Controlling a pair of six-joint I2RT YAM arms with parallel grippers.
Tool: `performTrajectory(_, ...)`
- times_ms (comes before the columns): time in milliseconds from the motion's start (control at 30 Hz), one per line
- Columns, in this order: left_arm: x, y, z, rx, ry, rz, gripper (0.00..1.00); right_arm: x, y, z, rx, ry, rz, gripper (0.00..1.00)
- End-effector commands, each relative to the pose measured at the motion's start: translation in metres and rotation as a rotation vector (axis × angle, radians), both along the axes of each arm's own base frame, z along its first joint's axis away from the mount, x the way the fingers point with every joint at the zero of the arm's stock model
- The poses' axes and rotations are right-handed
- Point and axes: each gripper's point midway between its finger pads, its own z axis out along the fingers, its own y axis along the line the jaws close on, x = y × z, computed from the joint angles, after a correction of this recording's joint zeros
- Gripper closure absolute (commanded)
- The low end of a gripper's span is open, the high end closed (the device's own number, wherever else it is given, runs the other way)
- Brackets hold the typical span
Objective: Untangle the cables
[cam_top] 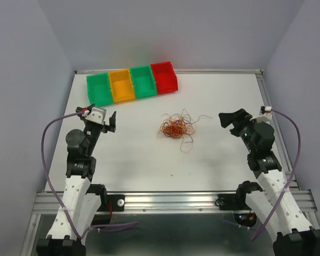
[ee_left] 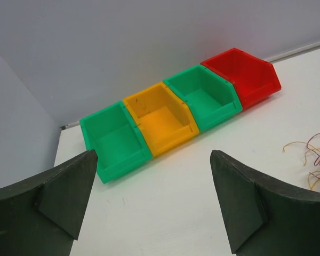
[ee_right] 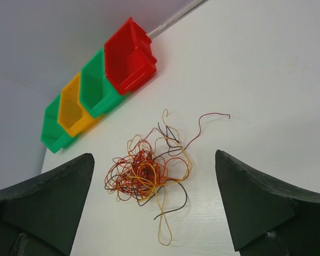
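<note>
The red tangle will be free to slip off the yellow cable when my right gripper grabs the cable by its loose near loop [cam_top: 186, 150] [ee_right: 166, 238]. I will do that next.
The cables [cam_top: 177, 127] lie as one small tangle of thin red, orange, yellow and dark wires on the white table [cam_top: 213, 101], near its middle. Loose ends curl out toward the right and the near side. In the right wrist view the tangle [ee_right: 145, 172] sits on the table between and beyond my fingers. My right gripper [cam_top: 232, 118] hovers open to the right of the tangle, holding nothing. My left gripper [cam_top: 100, 119] stands open well to the left, empty. The left wrist view catches only a few cables' ends [ee_left: 317, 154] at its right edge.
Four small bins stand in a row at the back left: green [cam_top: 98, 89], yellow [cam_top: 121, 85], green [cam_top: 143, 81] and red [cam_top: 164, 77]. All look empty. Lilac cables [cam_top: 47, 144] loop off both arms. A metal rail [cam_top: 165, 201] runs along the near table edge.
</note>
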Motion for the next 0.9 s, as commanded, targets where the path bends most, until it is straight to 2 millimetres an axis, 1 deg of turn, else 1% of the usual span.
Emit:
performTrajectory(0,-0.012,-0.042,-0.007,0.095,-0.034,-0.254,0.01,0.0,0.011,0.004,-0.042,-0.014,0.075,0.0)
performTrajectory(33,-0.016,-0.052,-0.015,0.163,-0.045,-0.324,0.01,0.001,0.015,0.003,-0.056,-0.01,0.105,0.0)
performTrajectory(67,-0.022,-0.063,-0.027,0.196,-0.036,-0.405,0.01,0.002,0.019,0.0,-0.082,-0.005,0.138,0.0)
performTrajectory(100,-0.031,-0.08,-0.035,0.219,-0.033,-0.521,0.01,0.007,0.023,-0.007,-0.087,0.03,0.165,0.0)
performTrajectory(167,-0.033,-0.088,-0.038,0.228,-0.027,-0.578,0.01,0.01,0.033,-0.018,-0.092,0.07,0.226,0.0)
performTrajectory(200,-0.027,-0.092,-0.039,0.215,0.0,-0.6,0.01,0.014,0.036,-0.026,-0.092,0.099,0.243,0.09)
performTrajectory(233,-0.026,-0.099,-0.029,0.206,-0.004,-0.635,0.01,0.017,0.045,-0.038,-0.094,0.143,0.285,0.13)
performTrajectory(267,-0.023,-0.101,-0.041,0.192,0.041,-0.652,0.01,0.021,0.045,-0.045,-0.098,0.169,0.283,0.15)
performTrajectory(300,-0.011,-0.104,-0.041,0.187,0.077,-0.665,0.01,0.021,0.056,-0.051,-0.111,0.185,0.309,0.15)
performTrajectory(333,-0.009,-0.109,-0.049,0.183,0.13,-0.69,0.02,0.029,0.058,-0.061,-0.146,0.214,0.286,0.14)
performTrajectory(367,-0.002,-0.111,-0.039,0.195,0.127,-0.693,0.04,0.025,0.078,-0.064,-0.179,0.218,0.332,0.13)
performTrajectory(400,0.006,-0.112,-0.051,0.188,0.178,-0.702,0.04,0.026,0.087,-0.069,-0.212,0.224,0.34,0.13)
performTrajectory(433,0.009,-0.114,-0.054,0.19,0.192,-0.705,0.04,0.031,0.088,-0.073,-0.254,0.232,0.301,0.13)
performTrajectory(467,0.012,-0.116,-0.053,0.195,0.191,-0.711,0.04,0.033,0.103,-0.079,-0.283,0.246,0.334,0.12)
performTrajectory(500,0.018,-0.117,-0.061,0.186,0.214,-0.71,0.04,0.036,0.107,-0.083,-0.291,0.259,0.344,0.16)
performTrajectory(567,0.024,-0.119,-0.063,0.187,0.22,-0.705,0.04,0.038,0.114,-0.087,-0.309,0.269,0.37,0.18)
performTrajectory(600,0.028,-0.12,-0.066,0.183,0.234,-0.709,0.05,0.041,0.119,-0.091,-0.321,0.277,0.38,0.21)
performTrajectory(667,0.03,-0.122,-0.068,0.18,0.246,-0.716,0.05,0.044,0.123,-0.093,-0.354,0.274,0.376,0.25)
performTrajectory(700,0.03,-0.122,-0.071,0.181,0.251,-0.718,0.05,0.046,0.127,-0.093,-0.372,0.27,0.374,0.25)
performTrajectory(733,0.03,-0.123,-0.071,0.183,0.251,-0.718,0.05,0.049,0.126,-0.094,-0.392,0.268,0.354,0.25)
performTrajectory(767,0.03,-0.123,-0.071,0.183,0.251,-0.715,0.05,0.049,0.131,-0.094,-0.411,0.261,0.359,0.27)
performTrajectory(800,0.029,-0.122,-0.071,0.185,0.249,-0.715,0.05,0.053,0.131,-0.095,-0.424,0.263,0.348,0.31)
performTrajectory(867,0.027,-0.124,-0.07,0.184,0.246,-0.719,0.05,0.056,0.134,-0.097,-0.445,0.262,0.349,0.32)
